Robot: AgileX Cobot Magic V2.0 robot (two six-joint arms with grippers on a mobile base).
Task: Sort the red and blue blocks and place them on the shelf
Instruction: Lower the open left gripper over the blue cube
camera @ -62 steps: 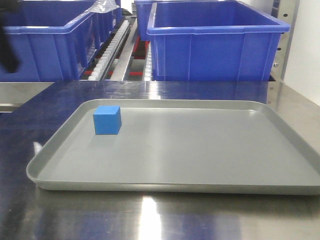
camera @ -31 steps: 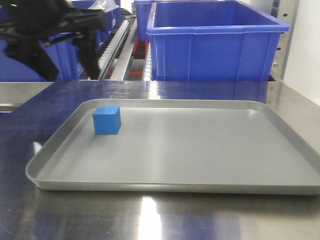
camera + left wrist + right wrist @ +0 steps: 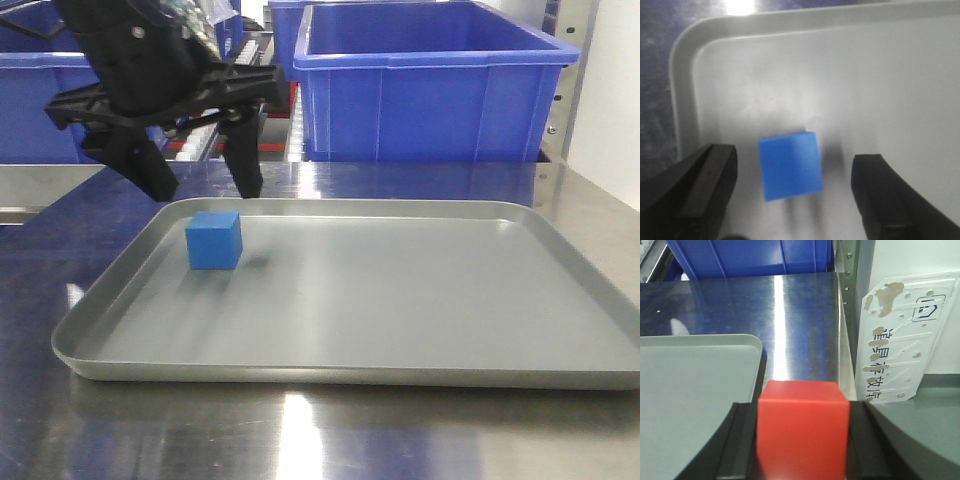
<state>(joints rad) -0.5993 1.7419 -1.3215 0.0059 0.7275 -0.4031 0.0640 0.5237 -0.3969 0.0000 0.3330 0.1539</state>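
My left gripper grabs the blue block (image 3: 214,240) by its two opposite sides next, to lift it out of the grey tray and carry it away.
The blue block (image 3: 214,240) sits in the far left corner of the grey tray (image 3: 420,375). My left gripper (image 3: 204,188) hangs open just above and behind it, its fingers spread wider than the block. In the left wrist view the blue block (image 3: 790,165) lies between the two open fingers (image 3: 710,185), touching neither. My right gripper (image 3: 801,440) is shut on the red block (image 3: 803,427) and holds it above the steel table, beside the tray's right corner (image 3: 747,347). The right gripper is outside the front view. The shelf's roller tracks (image 3: 280,120) show behind the table.
Two large dark-blue bins (image 3: 430,85) stand on the shelf behind the table, the left one (image 3: 40,100) partly hidden by my left arm. A steel upright (image 3: 850,300) and a white labelled panel (image 3: 900,340) stand at the table's right edge.
My left arm has come in from the upper left and lowered, open, over the blue block. The blue block and tray have not moved.
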